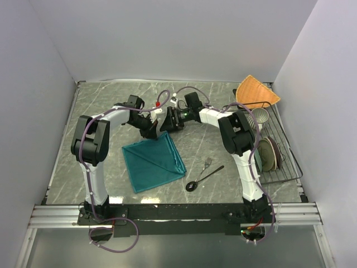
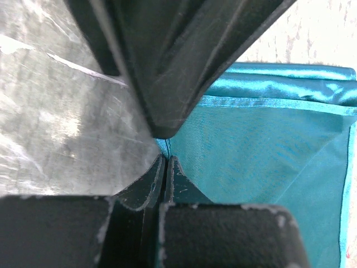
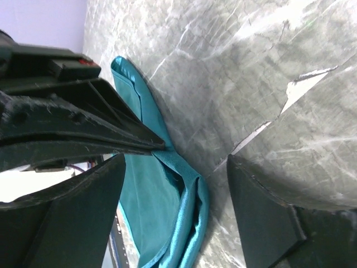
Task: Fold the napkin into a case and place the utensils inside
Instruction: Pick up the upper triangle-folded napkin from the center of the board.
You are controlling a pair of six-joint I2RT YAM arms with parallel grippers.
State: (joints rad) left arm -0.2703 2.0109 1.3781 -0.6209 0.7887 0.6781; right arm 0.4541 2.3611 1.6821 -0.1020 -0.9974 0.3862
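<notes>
My right gripper pinches the napkin's layered far corner [image 1: 165, 134] [image 3: 193, 181] next, so that the edge's other end is there for my left gripper to grab for folding.
The teal napkin [image 1: 153, 162] lies folded on the grey table, its far corner raised between the two grippers. My left gripper [image 1: 149, 130] is shut on that corner; in the left wrist view its jaws [image 2: 165, 159] pinch the cloth's edge [image 2: 262, 145]. My right gripper [image 1: 167, 124] is open right beside it; in the right wrist view [image 3: 177, 167] its fingers straddle the napkin's layered corner [image 3: 187, 195] without closing on it. The silver fork [image 1: 208, 163] and the dark spoon [image 1: 204, 178] lie on the table to the napkin's right, apart from both grippers.
A wire rack [image 1: 288, 146] at the right edge holds round plates [image 1: 269, 153] and a cup [image 1: 260, 116]. An orange woven fan-shaped cloth [image 1: 255, 92] lies at the back right. White walls enclose the table on three sides.
</notes>
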